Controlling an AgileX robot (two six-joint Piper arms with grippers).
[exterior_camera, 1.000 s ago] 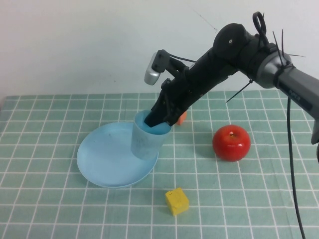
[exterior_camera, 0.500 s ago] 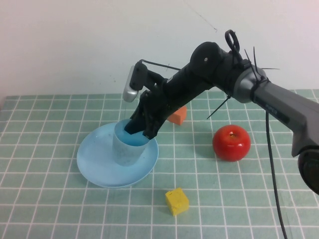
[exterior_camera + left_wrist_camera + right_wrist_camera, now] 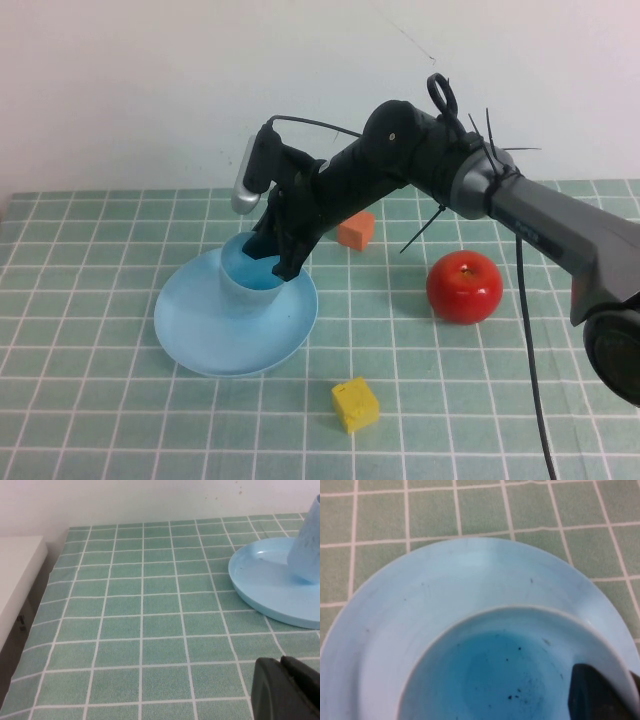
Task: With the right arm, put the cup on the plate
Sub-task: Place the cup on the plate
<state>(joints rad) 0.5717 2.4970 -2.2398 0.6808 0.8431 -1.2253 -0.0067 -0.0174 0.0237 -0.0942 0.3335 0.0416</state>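
Note:
The robot's right gripper needs to let go of the cup now, because the tilted cup's base is down at the middle of the light blue plate.
The light blue cup [image 3: 246, 291] is tilted over the middle of the light blue plate [image 3: 205, 335]; its base looks down on the plate. My right gripper [image 3: 279, 257] is shut on the cup's right rim, with one finger inside the cup and one outside. In the right wrist view I look down into the cup [image 3: 495, 675] with the plate [image 3: 445, 585] around it and my right gripper [image 3: 626, 682] on the rim. My left gripper [image 3: 287, 690] is shut and empty, low over the tablecloth, apart from the plate [image 3: 265, 580] and cup [image 3: 306, 545].
A red apple [image 3: 464, 287] sits right of the plate. An orange block [image 3: 355, 231] lies behind the arm. A yellow cube [image 3: 355, 404] lies near the front. A white ledge [image 3: 15, 580] runs beside the table's left edge.
My right arm has moved left and down with the cup, carrying it from the plate's right rim to the plate's middle.

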